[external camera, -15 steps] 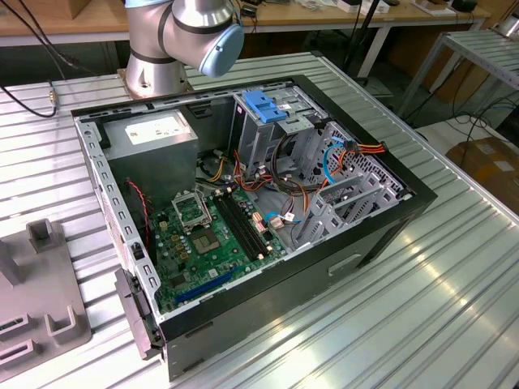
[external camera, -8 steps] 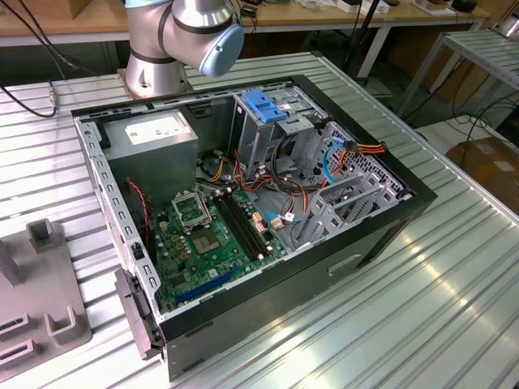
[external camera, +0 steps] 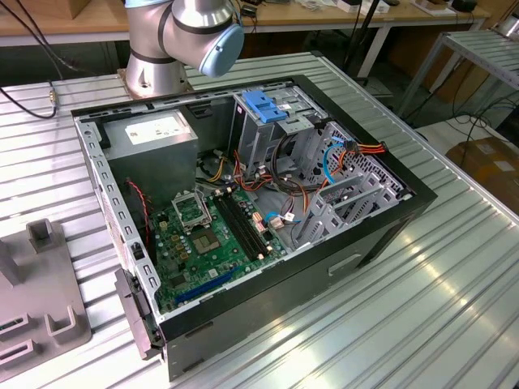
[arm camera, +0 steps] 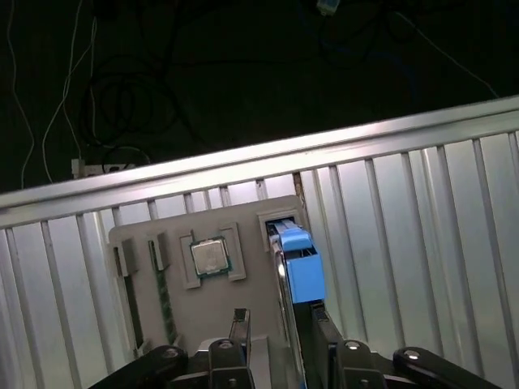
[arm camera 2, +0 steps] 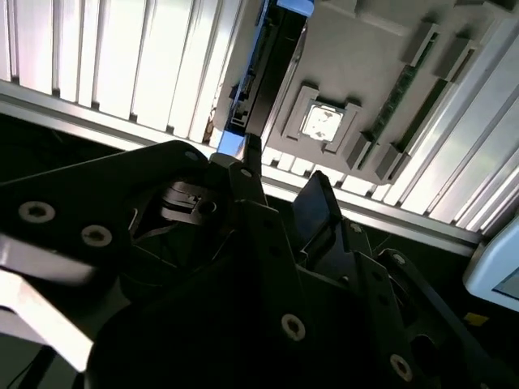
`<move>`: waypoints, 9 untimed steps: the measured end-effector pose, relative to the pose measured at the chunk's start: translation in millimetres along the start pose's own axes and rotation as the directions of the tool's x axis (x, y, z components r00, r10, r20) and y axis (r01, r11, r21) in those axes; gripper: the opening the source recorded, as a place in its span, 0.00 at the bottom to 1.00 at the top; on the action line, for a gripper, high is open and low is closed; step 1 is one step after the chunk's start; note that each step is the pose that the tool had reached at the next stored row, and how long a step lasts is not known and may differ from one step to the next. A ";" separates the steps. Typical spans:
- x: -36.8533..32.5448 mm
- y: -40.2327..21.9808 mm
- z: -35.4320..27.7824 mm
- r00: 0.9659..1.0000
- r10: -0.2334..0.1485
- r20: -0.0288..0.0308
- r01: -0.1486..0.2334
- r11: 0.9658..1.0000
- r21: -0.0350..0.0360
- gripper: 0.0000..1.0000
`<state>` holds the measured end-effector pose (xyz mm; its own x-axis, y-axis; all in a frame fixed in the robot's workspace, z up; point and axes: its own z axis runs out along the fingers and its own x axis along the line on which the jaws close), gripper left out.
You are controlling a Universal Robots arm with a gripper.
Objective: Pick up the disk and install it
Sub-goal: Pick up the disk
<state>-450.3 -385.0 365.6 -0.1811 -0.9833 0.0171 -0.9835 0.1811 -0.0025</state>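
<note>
The holder slot wraps the disk's end, so the gripper will next grab the disk across its raised blue-railed edge, where both sides are open.
The disk (arm camera: 296, 267) stands on edge in a slot of a grey holder plate (arm camera: 162, 235); it is a dark slab with a bright blue rail along it. In the second wrist view the disk (arm camera 2: 261, 73) is a dark strip with blue at both ends. My gripper (arm camera: 280, 324) hangs just over the disk's near end. Its two black fingers stand apart, one on each side of the disk, and one finger (arm camera: 320, 322) is close beside the blue rail. In the second wrist view the gripper (arm camera 2: 280, 174) is open in the same way. The disk rests in its slot.
The holder plate (external camera: 40, 316) lies on the ribbed metal table at the exterior view's left and also carries a processor chip (arm camera: 209, 258) and a memory stick (arm camera: 165, 304). An open computer case (external camera: 389, 235) fills the table's middle, with a blue latch piece (external camera: 263, 105) and a light-blue cable (external camera: 328, 158). The arm's base (external camera: 186, 32) stands behind it.
</note>
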 end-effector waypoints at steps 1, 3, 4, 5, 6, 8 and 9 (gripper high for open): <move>0.0 0.4 1.6 1.000 -0.005 0.000 0.005 1.000 0.000 0.44; 0.0 0.9 4.9 1.000 -0.012 0.001 0.012 1.000 0.000 0.45; -0.4 1.3 6.2 1.000 -0.016 0.002 0.016 1.000 0.000 0.45; -0.9 1.9 7.8 1.000 -0.023 0.003 0.023 1.000 0.000 0.51; -1.2 2.4 8.8 1.000 -0.029 0.005 0.029 1.000 0.000 0.51; -2.0 3.9 11.4 0.999 -0.044 0.010 0.044 0.999 -0.001 0.51; -3.3 4.4 12.3 0.999 -0.049 0.013 0.049 0.999 -0.001 0.51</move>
<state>-454.0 -381.2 353.3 -0.1327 -0.9911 0.0043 -0.9912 0.1327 -0.0006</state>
